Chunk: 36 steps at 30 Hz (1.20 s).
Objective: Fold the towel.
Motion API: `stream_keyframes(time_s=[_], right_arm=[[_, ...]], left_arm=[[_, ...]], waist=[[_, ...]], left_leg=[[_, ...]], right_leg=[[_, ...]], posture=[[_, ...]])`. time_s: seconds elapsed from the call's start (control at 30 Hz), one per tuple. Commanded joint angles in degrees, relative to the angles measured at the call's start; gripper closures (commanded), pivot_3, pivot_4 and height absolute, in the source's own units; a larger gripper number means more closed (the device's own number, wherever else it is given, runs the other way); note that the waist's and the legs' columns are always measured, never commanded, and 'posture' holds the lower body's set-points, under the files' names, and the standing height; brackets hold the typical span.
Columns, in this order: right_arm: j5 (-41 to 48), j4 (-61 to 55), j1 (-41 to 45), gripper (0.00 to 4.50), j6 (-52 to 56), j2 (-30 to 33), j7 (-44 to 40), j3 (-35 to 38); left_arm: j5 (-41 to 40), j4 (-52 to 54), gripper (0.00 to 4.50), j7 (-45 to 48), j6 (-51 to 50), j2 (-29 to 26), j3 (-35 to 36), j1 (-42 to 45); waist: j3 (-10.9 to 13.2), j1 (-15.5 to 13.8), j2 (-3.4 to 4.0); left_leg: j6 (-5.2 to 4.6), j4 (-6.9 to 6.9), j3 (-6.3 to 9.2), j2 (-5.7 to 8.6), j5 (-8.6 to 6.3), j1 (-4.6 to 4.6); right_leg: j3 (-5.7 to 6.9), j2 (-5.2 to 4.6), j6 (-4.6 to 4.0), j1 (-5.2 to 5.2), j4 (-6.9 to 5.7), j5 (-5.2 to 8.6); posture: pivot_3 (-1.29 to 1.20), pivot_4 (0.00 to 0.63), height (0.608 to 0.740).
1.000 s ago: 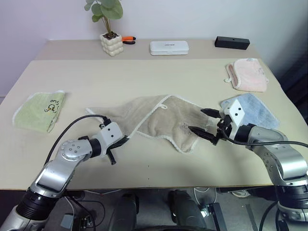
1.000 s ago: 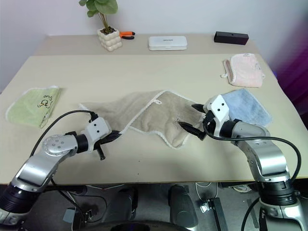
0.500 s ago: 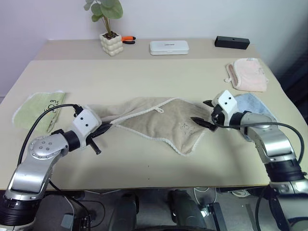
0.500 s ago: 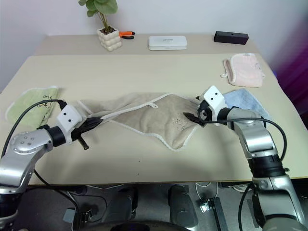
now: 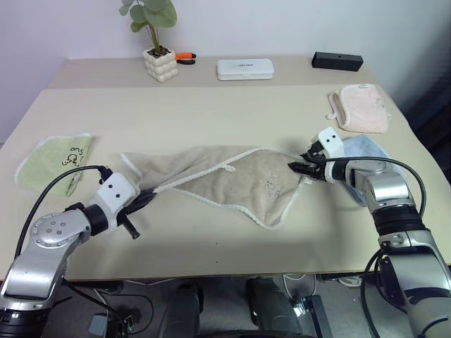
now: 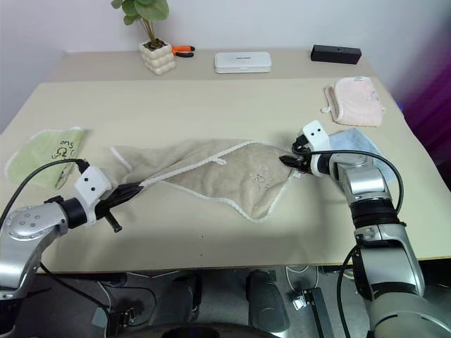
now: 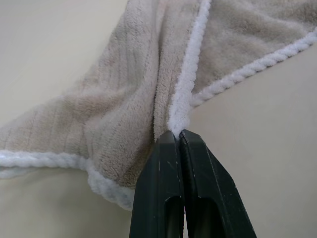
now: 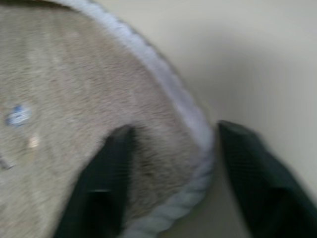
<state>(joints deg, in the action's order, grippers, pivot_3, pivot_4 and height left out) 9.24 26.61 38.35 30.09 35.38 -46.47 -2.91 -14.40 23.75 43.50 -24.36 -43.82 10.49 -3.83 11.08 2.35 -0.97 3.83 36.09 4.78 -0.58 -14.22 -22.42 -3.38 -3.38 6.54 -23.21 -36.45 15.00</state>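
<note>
The robot's right gripper will take the beige towel [image 5: 239,190] by its white-edged rounded corner [image 5: 304,176] next. Then it can fold the towel.
The beige towel [image 5: 232,179] with white edging lies spread across the middle of the table, bunched into folds at its left end. My left gripper [image 5: 148,197] is shut on the white edging there; in the left wrist view its tips [image 7: 178,136] pinch the hem of the towel [image 7: 129,94]. My right gripper [image 5: 297,167] is at the towel's right corner. In the right wrist view its fingers [image 8: 111,163] stand apart on either side of the corner's white edge [image 8: 193,124], with the towel [image 8: 64,74] between them.
A pale green towel [image 5: 49,160] lies at the left, and a light blue one [image 5: 366,149] just behind my right gripper. A pink cloth [image 5: 361,108] is at the far right. A plant pot [image 5: 162,63], white box [image 5: 244,68] and black box [image 5: 337,61] line the back.
My left gripper drew the towel's left end leftward, stretching the cloth out. My right gripper moved away from me to the towel's right corner, and its fingers came closer together.
</note>
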Motion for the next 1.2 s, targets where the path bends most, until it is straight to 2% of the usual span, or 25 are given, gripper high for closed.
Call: stream_keyframes(time_s=[0.03, 0.07, 0.1, 0.27, 0.43, 0.5, 0.57, 0.67, 0.77, 0.87, 1.03, 1.1, 1.2], right_arm=[[-0.2, -1.9, -0.4, 3.84, 0.5, 0.8, -0.2, 0.8], [-0.5, -2.3, -0.3, 4.30, -0.1, 1.0, 0.4, 1.1], [-0.8, -2.6, -0.2, 4.45, -0.5, 1.0, 0.8, 1.2], [-4.9, 1.1, 4.7, 4.45, -9.6, 2.3, 7.4, 2.6], [-9.3, 9.3, 17.0, 4.45, -22.5, 3.7, 11.1, 2.1], [-9.8, 11.7, 23.1, 4.45, -26.2, 4.0, 11.2, 2.2], [-9.6, 12.0, 26.2, 4.45, -28.5, 4.3, 9.9, 2.3], [-7.6, 8.2, 26.5, 4.45, -29.5, 5.0, 5.5, 2.8], [-3.0, -2.5, 21.5, 4.45, -26.5, 6.3, -1.7, 3.6], [2.2, -16.4, 12.0, 4.45, -19.8, 8.6, -7.6, 3.9], [11.7, -35.9, -6.1, 4.45, -6.1, 15.3, -14.6, 7.0], [15.7, -41.2, -12.4, 4.45, -1.4, 18.5, -17.2, 9.0], [19.2, -44.9, -18.6, 4.45, 2.0, 21.7, -20.0, 11.2]], left_arm=[[-0.5, 1.4, 4.50, 0.0, 1.1, -0.6, 1.8, 0.2], [-0.4, 1.3, 4.50, 0.0, 1.3, -0.5, 1.8, 0.3], [-0.4, 1.0, 4.50, 0.0, 1.5, -0.5, 1.9, 0.4], [0.8, -7.7, 4.50, -4.3, 6.1, 3.1, 2.1, 10.5], [5.0, -28.7, 4.50, -11.7, 14.5, 4.9, 1.7, 34.5], [4.9, -37.5, 4.50, -13.8, 17.6, 4.9, 2.8, 45.1], [4.6, -42.8, 4.50, -14.0, 20.2, 4.0, 3.5, 50.7], [3.5, -46.2, 4.50, -12.0, 22.1, 2.1, 4.6, 53.4], [0.4, -42.8, 4.50, -8.2, 20.5, -0.4, 6.6, 50.0], [-4.1, -33.8, 4.50, -3.7, 15.8, -2.9, 9.4, 40.5], [-15.1, -15.2, 4.50, 2.8, 1.5, -6.2, 18.5, 18.7], [-17.0, -10.0, 4.50, 5.4, -2.0, -7.2, 21.9, 9.6], [-17.8, -6.8, 4.50, 7.9, -5.4, -8.4, 24.8, 0.8]], waist=[[0.0, 0.0, 0.00], [0.0, 0.1, 0.00], [0.0, 0.1, 0.00], [0.0, -0.1, 0.05], [0.1, 0.1, 0.06], [0.1, 0.3, 0.03], [0.1, 0.6, 0.03], [0.1, 1.0, 0.04], [0.1, 1.5, 0.05], [0.1, 1.7, 0.05], [0.1, 1.4, 0.06], [0.1, 1.2, 0.06], [0.1, 0.6, 0.05]], left_leg=[[0.00, 0.00, 0.00, 0.00, 0.00, 0.00], [0.00, 0.01, 0.00, 0.00, 0.00, 0.00], [0.00, 0.01, 0.00, 0.00, 0.00, 0.01], [0.01, 0.07, 0.00, 0.01, 0.00, 0.00], [0.04, 0.09, 0.00, 0.06, 0.03, -0.02], [0.05, 0.06, 0.00, 0.06, 0.03, -0.09], [0.04, -0.02, -0.02, 0.07, 0.03, -0.13], [0.02, -0.17, -0.07, 0.06, 0.01, -0.11], [-0.01, -0.22, -0.16, 0.06, 0.00, -0.23], [-0.07, -0.05, -0.16, 0.06, -0.03, -0.51], [-0.05, 0.14, -0.12, 0.05, -0.03, -0.82], [-0.06, 0.20, -0.12, 0.05, -0.02, -0.82], [-0.06, 0.23, -0.14, 0.05, -0.02, -0.69]], right_leg=[[0.00, 0.00, 0.00, 0.00, -0.01, 0.00], [0.00, 0.00, 0.00, 0.00, -0.01, 0.00], [0.00, 0.00, 0.00, 0.00, -0.01, 0.00], [0.00, 0.00, 0.01, -0.01, -0.06, -0.01], [0.00, -0.02, 0.01, -0.10, -0.17, -0.03], [0.00, -0.02, 0.01, -0.23, -0.25, -0.04], [0.00, -0.04, 0.02, -0.38, -0.34, -0.04], [0.05, -0.07, 0.08, -0.49, -0.49, 0.03], [0.08, -0.13, 0.10, -0.59, -0.52, 0.04], [0.08, -0.17, 0.10, -0.81, -0.63, 0.04], [0.08, -0.18, 0.09, -1.14, -0.74, 0.04], [0.08, -0.18, 0.07, -1.14, -0.79, 0.04], [0.08, -0.17, 0.02, -1.03, -0.80, 0.02]], posture=[[0.00, 0.150, 0.737], [0.00, 0.150, 0.737], [0.00, 0.150, 0.737], [0.00, 0.150, 0.737], [0.00, 0.150, 0.737], [0.00, 0.150, 0.737], [0.00, 0.150, 0.737], [0.00, 0.150, 0.737], [0.00, 0.150, 0.737], [0.00, 0.150, 0.737], [0.00, 0.150, 0.737], [0.00, 0.150, 0.737], [0.00, 0.150, 0.737]])
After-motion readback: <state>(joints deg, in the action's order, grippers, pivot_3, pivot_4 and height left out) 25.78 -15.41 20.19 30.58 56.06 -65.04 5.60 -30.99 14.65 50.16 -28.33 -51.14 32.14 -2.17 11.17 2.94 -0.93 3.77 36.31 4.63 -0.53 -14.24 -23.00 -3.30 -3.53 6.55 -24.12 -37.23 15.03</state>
